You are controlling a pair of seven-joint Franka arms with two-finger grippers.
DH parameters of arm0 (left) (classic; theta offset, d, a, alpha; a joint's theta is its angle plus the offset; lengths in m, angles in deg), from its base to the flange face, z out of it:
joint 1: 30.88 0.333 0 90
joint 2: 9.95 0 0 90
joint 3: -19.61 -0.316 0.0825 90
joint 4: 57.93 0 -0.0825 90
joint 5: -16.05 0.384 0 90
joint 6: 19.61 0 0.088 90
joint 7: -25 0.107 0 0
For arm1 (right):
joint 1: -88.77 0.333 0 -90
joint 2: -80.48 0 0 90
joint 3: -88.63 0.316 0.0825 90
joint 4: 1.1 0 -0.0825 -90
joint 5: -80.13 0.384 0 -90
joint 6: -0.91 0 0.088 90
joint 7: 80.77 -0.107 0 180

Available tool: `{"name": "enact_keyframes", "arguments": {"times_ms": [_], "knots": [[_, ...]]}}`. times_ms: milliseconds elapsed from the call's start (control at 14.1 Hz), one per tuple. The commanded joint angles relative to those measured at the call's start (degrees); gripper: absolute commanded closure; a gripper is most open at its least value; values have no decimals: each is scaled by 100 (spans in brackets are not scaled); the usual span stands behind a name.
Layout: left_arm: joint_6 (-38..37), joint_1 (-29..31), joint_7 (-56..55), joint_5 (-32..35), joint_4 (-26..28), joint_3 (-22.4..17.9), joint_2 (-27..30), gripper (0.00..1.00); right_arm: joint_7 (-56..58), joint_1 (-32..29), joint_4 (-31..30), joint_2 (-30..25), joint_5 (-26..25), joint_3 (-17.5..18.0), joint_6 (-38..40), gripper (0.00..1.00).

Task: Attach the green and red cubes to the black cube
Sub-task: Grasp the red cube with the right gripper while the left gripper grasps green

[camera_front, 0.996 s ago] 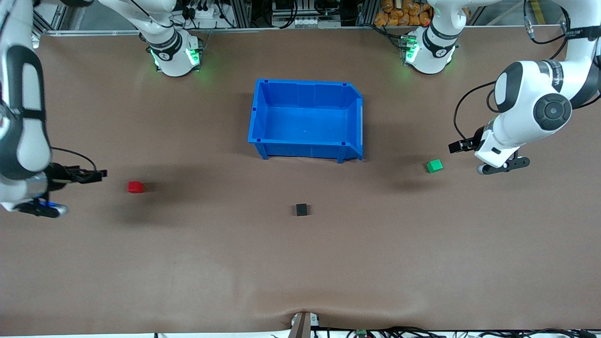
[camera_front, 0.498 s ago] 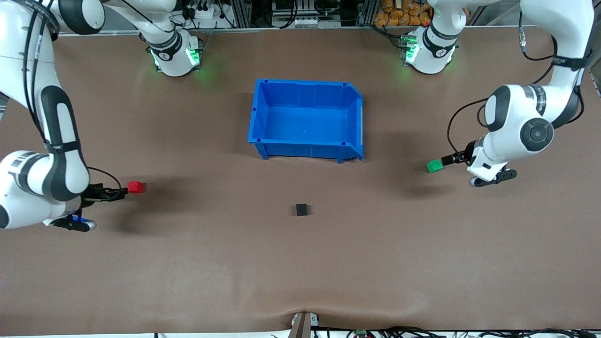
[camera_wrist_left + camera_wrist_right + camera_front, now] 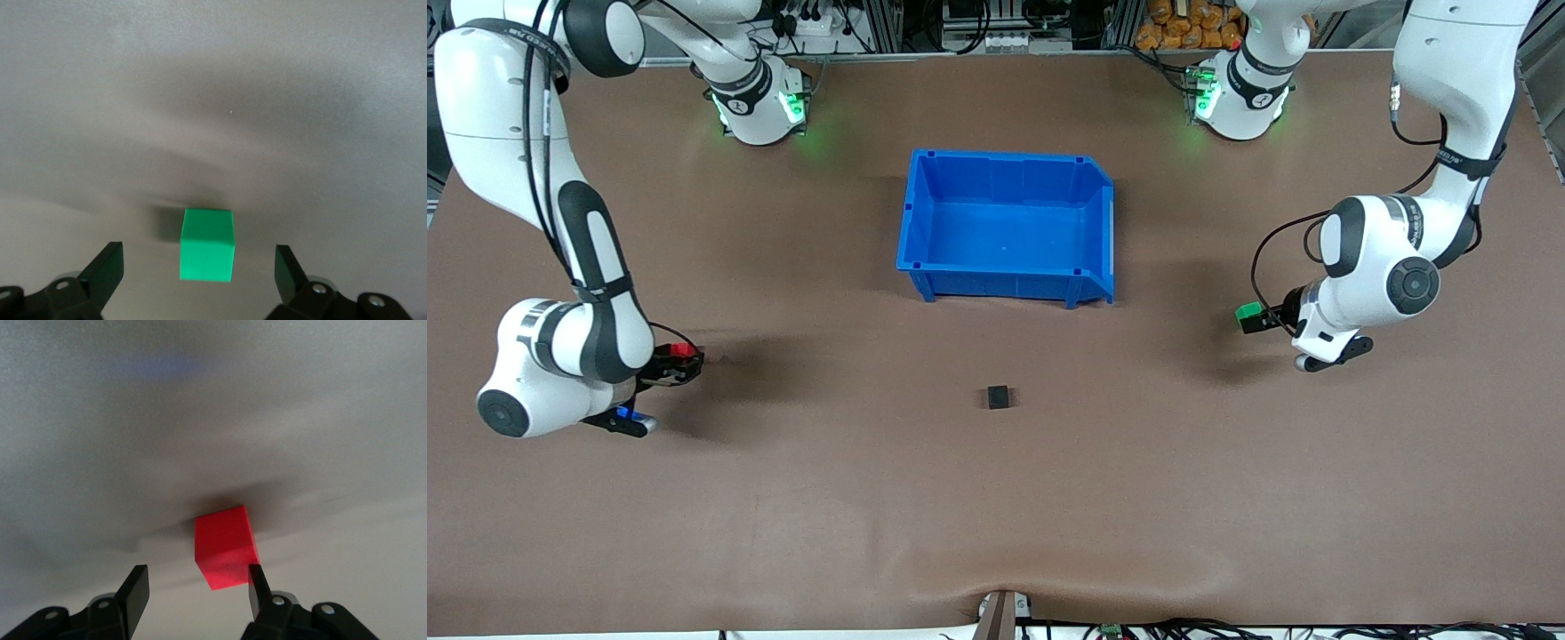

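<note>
I will next grab the green cube [image 3: 1247, 312] by its two opposite sides with my left gripper. Then I can attach it to the black cube [image 3: 998, 396].
The green cube [image 3: 1247, 312] rests on the table toward the left arm's end. My left gripper [image 3: 1258, 318] is low at it, open wide; in the left wrist view the green cube [image 3: 207, 253] sits between the fingers of the left gripper [image 3: 198, 263] with a gap on each side. The red cube [image 3: 685, 349] lies toward the right arm's end with my right gripper [image 3: 680, 360] around it. In the right wrist view the red cube [image 3: 225, 545] touches one finger of the right gripper [image 3: 197, 580], and the other finger stands apart. The black cube [image 3: 998, 396] sits alone mid-table.
A blue bin [image 3: 1005, 267], with nothing in it, stands farther from the front camera than the black cube. Both arm bases [image 3: 756, 107] sit along the table's back edge. Brown table surface stretches between the three cubes.
Both arms have swung in and down to their cubes. The left fingers now straddle the green cube, the right fingers the red one. The right jaws have narrowed.
</note>
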Motion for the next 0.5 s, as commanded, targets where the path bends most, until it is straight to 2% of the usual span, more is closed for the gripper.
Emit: {"name": "enact_keyframes", "arguments": {"times_ms": [0,142,427], "knots": [[37,-14,-61,-44,-92,9,-97,6,-63,-28,-31,-58,-458,-12,-59,31],[37,-49,-78,-44,-101,9,-106,13,-45,-10,-13,-58,-705,-12,-59,25],[63,-76,-78,-44,-136,9,-264,18,-19,69,-57,-32,-777,32,-226,25]]}}
